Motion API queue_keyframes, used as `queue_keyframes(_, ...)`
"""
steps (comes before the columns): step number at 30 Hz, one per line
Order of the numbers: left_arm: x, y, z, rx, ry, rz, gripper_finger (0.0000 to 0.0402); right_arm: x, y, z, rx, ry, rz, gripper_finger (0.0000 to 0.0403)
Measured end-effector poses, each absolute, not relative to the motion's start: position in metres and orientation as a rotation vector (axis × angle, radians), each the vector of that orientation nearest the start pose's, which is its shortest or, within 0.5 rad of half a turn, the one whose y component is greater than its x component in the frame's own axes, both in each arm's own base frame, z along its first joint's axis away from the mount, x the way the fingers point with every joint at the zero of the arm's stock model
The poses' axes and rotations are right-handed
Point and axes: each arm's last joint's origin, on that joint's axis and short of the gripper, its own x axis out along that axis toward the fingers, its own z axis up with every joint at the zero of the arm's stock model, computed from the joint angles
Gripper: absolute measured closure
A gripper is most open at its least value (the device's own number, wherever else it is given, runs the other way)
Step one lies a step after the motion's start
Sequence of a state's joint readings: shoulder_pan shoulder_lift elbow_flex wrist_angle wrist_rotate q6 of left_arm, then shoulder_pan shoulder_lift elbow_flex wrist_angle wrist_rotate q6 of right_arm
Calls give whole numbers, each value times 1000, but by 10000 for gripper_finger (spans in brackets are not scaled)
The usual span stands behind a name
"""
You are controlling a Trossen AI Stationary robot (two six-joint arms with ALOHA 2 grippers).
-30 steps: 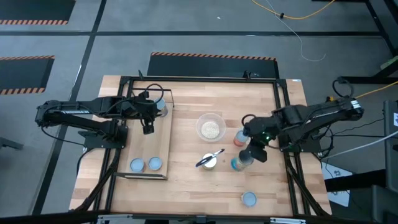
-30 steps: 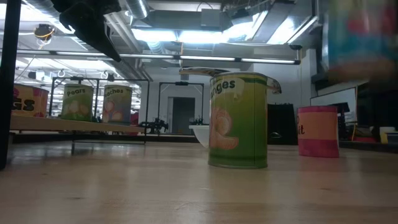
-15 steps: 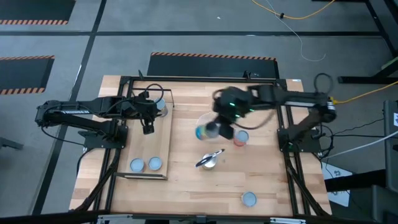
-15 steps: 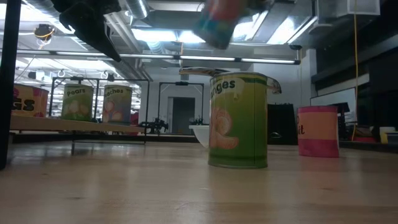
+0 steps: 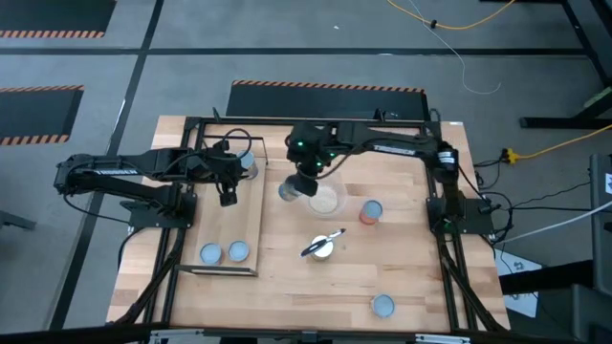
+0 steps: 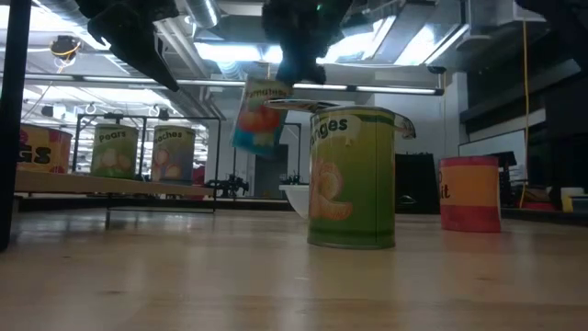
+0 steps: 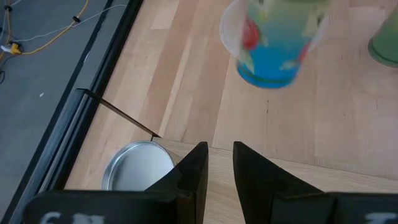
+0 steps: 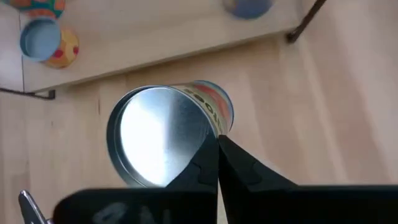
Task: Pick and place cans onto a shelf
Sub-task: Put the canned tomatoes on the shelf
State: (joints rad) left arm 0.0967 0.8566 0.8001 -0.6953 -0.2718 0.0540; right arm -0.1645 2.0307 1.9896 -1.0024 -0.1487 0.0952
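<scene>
My right gripper should lower the silver-topped can about 8 cm before it opens, because the can still hangs above the table beside the bowl.
My right gripper [image 5: 304, 182] is shut on a can [image 5: 290, 191] with a silvery top and blue, orange and red sides. It hangs in the air beside the clear bowl [image 5: 325, 199], right of the shelf [image 5: 251, 225], a light-wood board in a black wire frame. Two cans [image 5: 210, 253] [image 5: 237, 250] stand on the shelf's near end and one [image 5: 249, 164] at its far end. My left gripper [image 5: 228, 196] hovers open over the shelf with nothing between its fingers [image 7: 193, 171]. The left wrist view also shows the held can [image 7: 270, 43]. My right gripper pinches the can's top rim [image 8: 210, 127] on one side between its two fingers [image 8: 233, 162]. The fingers come from above, slanting down. The can [image 6: 260, 115] hangs tilted below them, clear of the table.
On the tabletop stand a green can [image 6: 352, 179] with a thin utensil [image 5: 323, 241] across its top, a red-orange can [image 5: 371, 211], and a can [image 5: 382, 305] near the front edge. The black frame [image 5: 435, 182] borders the table's edges.
My right gripper has carried the can, lifted clear, from the table's right side toward the left and far side, past the bowl toward the shelf. It has turned as it went, and the can now hangs tilted.
</scene>
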Motion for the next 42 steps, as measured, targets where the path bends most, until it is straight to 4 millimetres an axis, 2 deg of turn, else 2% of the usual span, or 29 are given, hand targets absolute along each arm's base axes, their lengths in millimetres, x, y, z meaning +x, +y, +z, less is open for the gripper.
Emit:
queue_keyframes(11,163,24,284,117,763,331,333,456,-71,256,288,1083,-16,398)
queue_keyframes(15,163,24,284,117,763,330,333,460,-72,245,295,1105,-12,398)
queue_keyframes(34,163,24,284,118,763,331,333,465,-73,228,304,1139,-14,398)
queue_keyframes(42,163,24,284,117,762,331,333,465,-73,228,304,1138,-14,394)
